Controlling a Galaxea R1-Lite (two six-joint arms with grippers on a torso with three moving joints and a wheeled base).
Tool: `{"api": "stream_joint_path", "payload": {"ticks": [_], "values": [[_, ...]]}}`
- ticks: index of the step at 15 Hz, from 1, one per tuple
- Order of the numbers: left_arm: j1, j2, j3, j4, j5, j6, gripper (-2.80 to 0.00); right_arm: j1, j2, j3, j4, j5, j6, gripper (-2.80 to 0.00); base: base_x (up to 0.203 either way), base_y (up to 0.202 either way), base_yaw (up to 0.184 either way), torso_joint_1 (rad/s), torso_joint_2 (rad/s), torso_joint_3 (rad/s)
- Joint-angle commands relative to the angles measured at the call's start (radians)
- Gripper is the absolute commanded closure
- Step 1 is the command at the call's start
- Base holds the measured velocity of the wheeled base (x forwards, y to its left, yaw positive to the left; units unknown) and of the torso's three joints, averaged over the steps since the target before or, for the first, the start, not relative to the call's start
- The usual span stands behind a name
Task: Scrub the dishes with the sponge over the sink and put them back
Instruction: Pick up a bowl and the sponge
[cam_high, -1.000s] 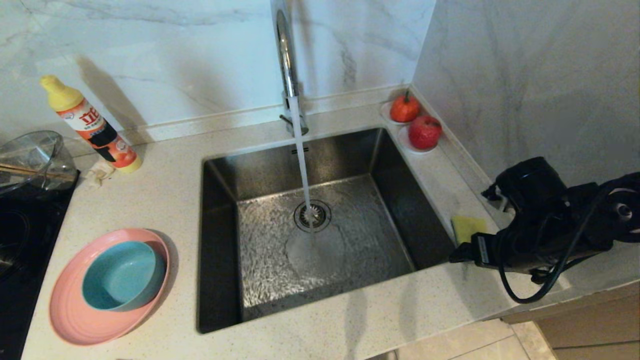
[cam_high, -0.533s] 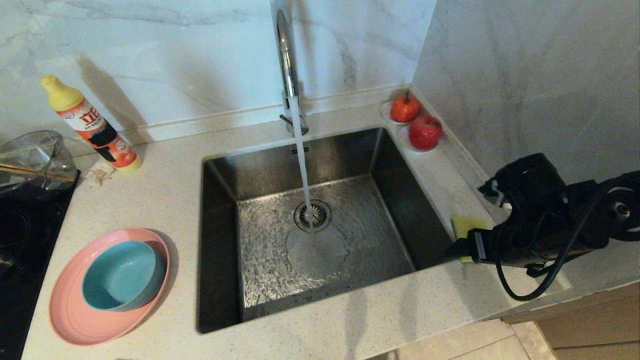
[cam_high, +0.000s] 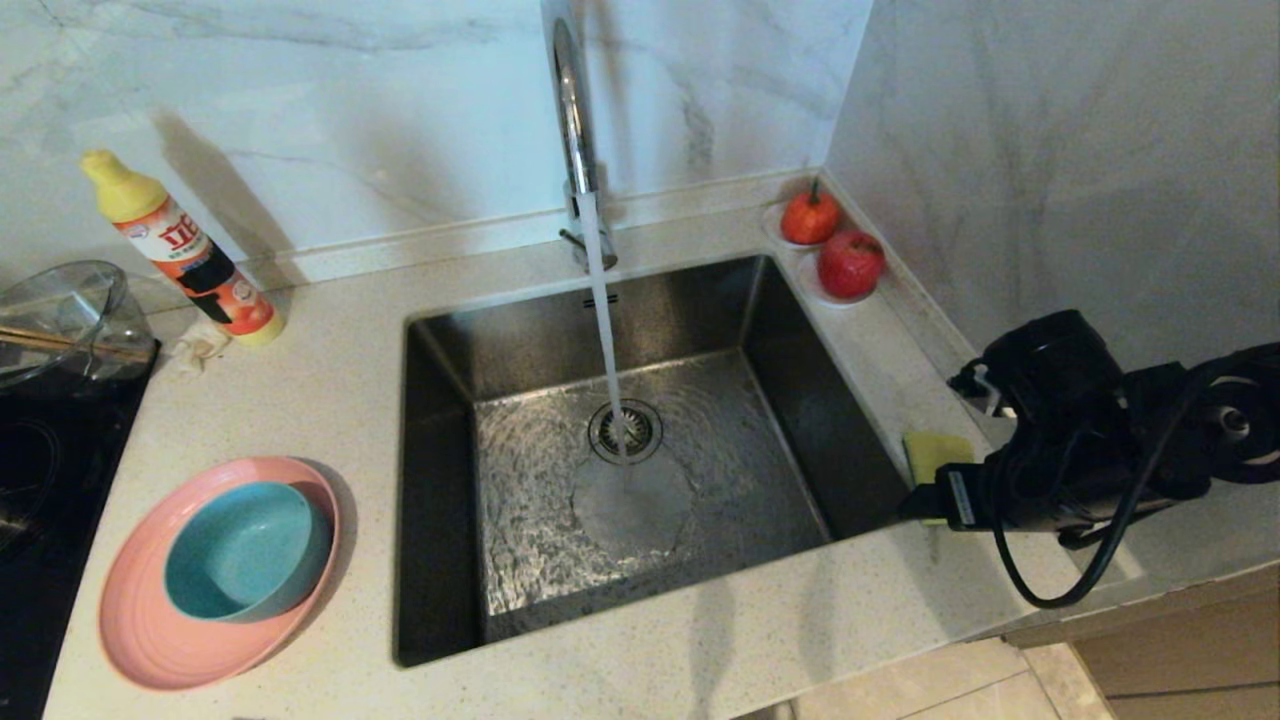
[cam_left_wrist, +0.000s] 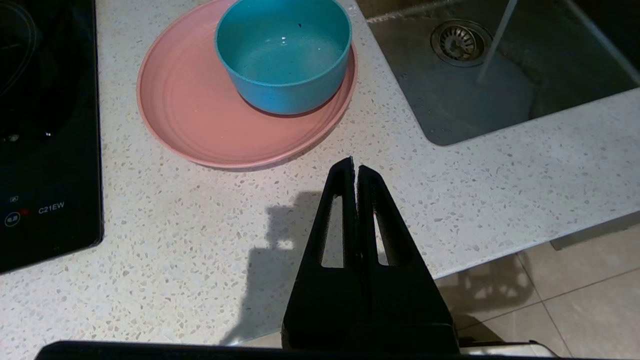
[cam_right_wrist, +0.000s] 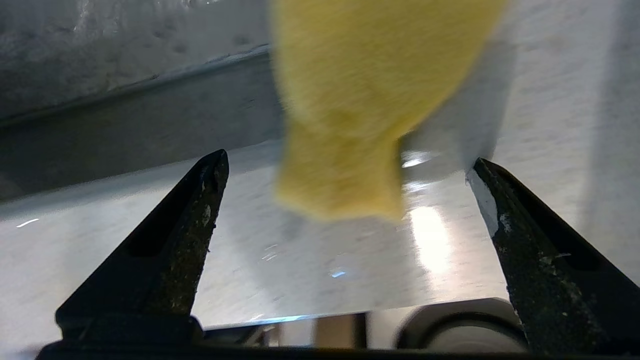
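Observation:
My right gripper should move forward first and only then close on the sponge's waist. The yellow sponge's narrow waist (cam_right_wrist: 345, 129) is ahead of my fingers, beside its near end (cam_right_wrist: 342, 201).
The yellow sponge (cam_high: 935, 452) lies on the counter strip right of the sink (cam_high: 440, 480). My right gripper (cam_high: 925, 505) hovers low at the sponge's near end, open. In the right wrist view the sponge (cam_right_wrist: 365, 100) sits just ahead of the right gripper (cam_right_wrist: 350, 164), its near end reaching between the spread fingertips without touching either. A teal bowl (cam_high: 245, 550) rests in the pink plate (cam_high: 150, 620) left of the sink. The left gripper (cam_left_wrist: 354, 167) hangs shut and empty above the counter's front, short of the plate (cam_left_wrist: 200, 120) and bowl (cam_left_wrist: 285, 60).
Water runs from the chrome tap (cam_high: 572, 110) onto the sink floor just in front of the drain strainer (cam_high: 625, 430). A detergent bottle (cam_high: 185, 250), a glass bowl (cam_high: 60, 320) and a black cooktop (cam_high: 40, 480) stand at the left. Two red fruits (cam_high: 830, 245) sit at the back right, and a marble wall (cam_high: 1050, 150) lies close behind my right arm.
My right hand has shifted slightly over the sponge's near end, still open. The dishes and sponge have stayed put, and the water keeps running.

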Motion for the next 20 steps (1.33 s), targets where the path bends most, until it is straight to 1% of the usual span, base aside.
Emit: {"api": "stream_joint_path", "payload": {"ticks": [1,5,9,12,15,20], "values": [[0.0,0.001,0.0,0.0,0.0,0.0,0.0,0.012,0.007,0.0,0.002,-0.007,0.002,-2.8,0.0,0.0,0.0,0.0,0.0,0.0],[0.0,0.001,0.0,-0.001,0.0,0.0,0.0,0.013,0.013,-0.002,-0.003,-0.009,0.001,-2.8,0.0,0.0,0.0,0.0,0.0,0.0],[0.0,0.001,0.0,0.0,0.0,0.0,0.0,0.013,0.029,-0.052,-0.002,-0.009,0.005,-2.8,0.0,0.0,0.0,0.0,0.0,0.0],[0.0,0.001,0.0,0.0,0.0,0.0,0.0,0.017,0.039,-0.06,-0.003,-0.009,0.006,-2.8,0.0,0.0,0.0,0.0,0.0,0.0],[0.0,0.001,0.0,0.0,0.0,0.0,0.0,0.019,0.059,-0.08,-0.003,-0.029,0.007,-2.8,0.0,0.0,0.0,0.0,0.0,0.0],[0.0,0.001,0.0,0.0,0.0,0.0,0.0,0.019,0.06,-0.08,-0.003,-0.028,0.009,-2.8,0.0,0.0,0.0,0.0,0.0,0.0]]}}
